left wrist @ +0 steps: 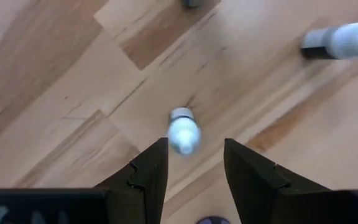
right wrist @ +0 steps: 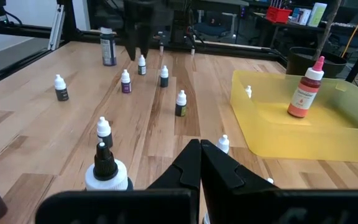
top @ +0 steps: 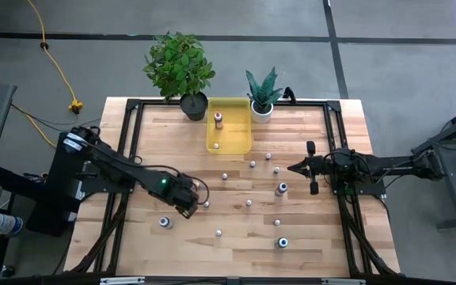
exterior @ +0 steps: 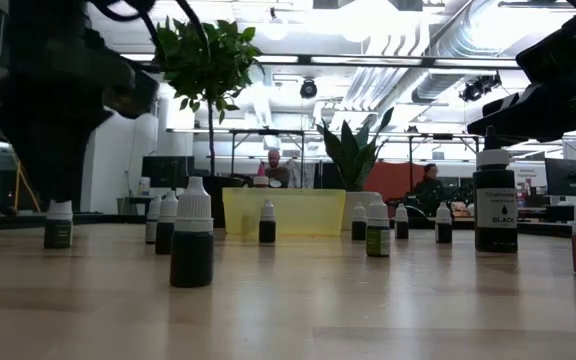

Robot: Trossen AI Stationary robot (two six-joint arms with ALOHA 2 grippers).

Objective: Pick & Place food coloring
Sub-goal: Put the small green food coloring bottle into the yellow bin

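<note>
I need to grip the small green bottle by its white cap with my left gripper next, so that I can place it in the yellow tray.
Several tiny food coloring bottles stand scattered on the wooden table (top: 133, 134). One small green bottle (left wrist: 183, 130) (top: 206, 204) stands upright just ahead of my left gripper (left wrist: 194, 144) (top: 194, 207), which is open and points down at it, its fingers level with the bottle's sides and apart from it. A red-bodied bottle (top: 218, 120) (right wrist: 303, 93) and a tiny one (top: 218, 145) stand in the yellow tray (top: 240, 138) at the far side. My right gripper (right wrist: 201, 148) (top: 295, 168) is shut and hovers right of centre, near a dark-bodied bottle (top: 282, 188).
Two potted plants stand at the far edge: a leafy one (top: 179, 67) and a spiky one in a white pot (top: 261, 111), either side of the tray. Black frame rails (top: 345, 214) run along the table's sides. More bottles (top: 165, 222) (top: 283, 243) stand near the near edge.
</note>
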